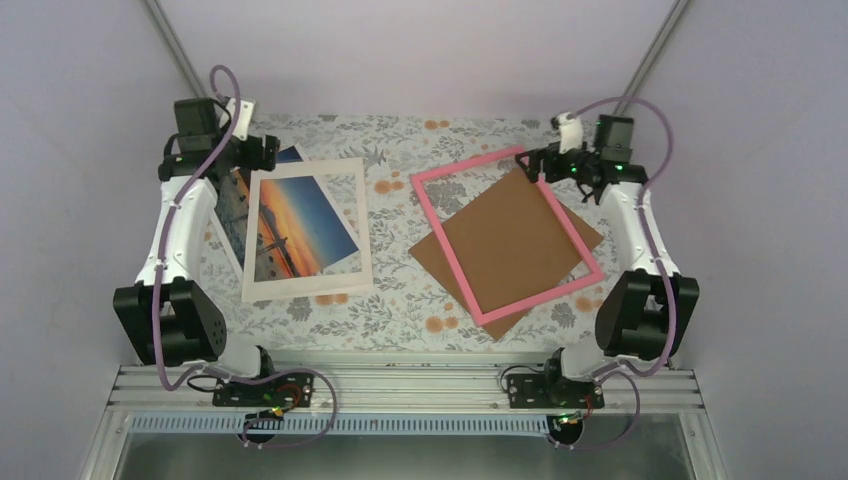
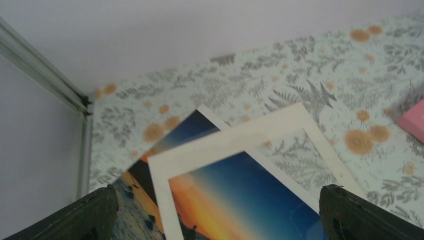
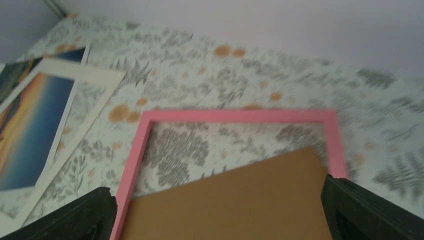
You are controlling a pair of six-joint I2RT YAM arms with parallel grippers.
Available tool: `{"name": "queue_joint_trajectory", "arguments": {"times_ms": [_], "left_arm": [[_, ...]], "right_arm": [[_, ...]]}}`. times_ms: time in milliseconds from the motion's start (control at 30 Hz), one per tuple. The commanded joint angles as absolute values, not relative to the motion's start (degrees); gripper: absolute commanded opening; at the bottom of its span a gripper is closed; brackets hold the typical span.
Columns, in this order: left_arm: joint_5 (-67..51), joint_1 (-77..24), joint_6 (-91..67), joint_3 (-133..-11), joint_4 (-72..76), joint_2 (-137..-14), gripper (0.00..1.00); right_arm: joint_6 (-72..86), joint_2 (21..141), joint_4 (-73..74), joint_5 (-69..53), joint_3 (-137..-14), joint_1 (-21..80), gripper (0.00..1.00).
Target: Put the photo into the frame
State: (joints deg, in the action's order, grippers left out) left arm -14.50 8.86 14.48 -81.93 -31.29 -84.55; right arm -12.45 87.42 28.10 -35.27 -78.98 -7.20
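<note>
Next, my right gripper grabs the frame by its side bar [image 1: 563,214], so the frame's opening stays free to take the photo [image 1: 297,222].
The photo [image 1: 297,222], a sunset print, lies flat at the left under a cream-white mat board [image 1: 306,285], showing through its window and sticking out at the far-left corner. The pink frame [image 1: 441,236] lies at the right across a brown backing board [image 1: 515,250]. My left gripper [image 1: 264,152] hovers open over the photo's far corner; in the left wrist view its fingers [image 2: 95,215] stand wide apart over the photo [image 2: 250,200] and mat [image 2: 235,136]. My right gripper [image 1: 532,165] hangs open above the frame's far corner, fingers [image 3: 360,212] spread over frame [image 3: 235,116] and board [image 3: 240,200].
A floral cloth [image 1: 395,300] covers the table. White walls close in the back and sides, with a metal post [image 2: 40,70] in the far-left corner. The arm bases sit on a rail [image 1: 400,385] at the near edge.
</note>
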Motion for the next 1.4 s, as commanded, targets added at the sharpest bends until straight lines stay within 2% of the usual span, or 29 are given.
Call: {"name": "queue_joint_trajectory", "arguments": {"times_ms": [0, 333, 533, 667, 933, 1067, 1200, 1367], "left_arm": [[-10.0, 6.6, 12.7, -78.0, -29.6, -84.8, 1.00], [-4.9, 3.4, 10.9, -71.2, -28.5, -84.0, 1.00], [-2.1, 2.9, 9.4, -69.5, -27.6, -83.6, 1.00], [-0.6, 2.8, 8.4, -68.9, -26.9, -83.5, 1.00], [1.5, 2.8, 7.5, -68.2, -26.1, -83.6, 1.00], [2.5, 2.8, 7.0, -68.4, -25.8, -84.0, 1.00], [4.0, 2.8, 6.4, -68.7, -25.4, -84.7, 1.00], [4.8, 2.8, 6.0, -69.5, -25.4, -85.7, 1.00]], "right_arm": [[-12.7, 89.2, 29.3, -28.7, -74.5, -1.1, 1.00], [-6.8, 96.9, 31.0, -17.1, -69.9, 14.9, 1.00], [-3.1, 103.0, 31.8, -12.3, -71.7, 21.3, 1.00], [-1.5, 107.2, 32.7, -11.2, -74.3, 24.4, 0.96], [1.0, 113.2, 32.3, -8.8, -77.6, 28.7, 0.75], [2.0, 114.9, 31.4, -7.3, -78.4, 29.9, 0.58], [2.5, 116.4, 29.4, -2.3, -78.0, 31.4, 0.52], [3.3, 117.9, 27.0, 2.0, -76.4, 31.9, 0.37]]}}
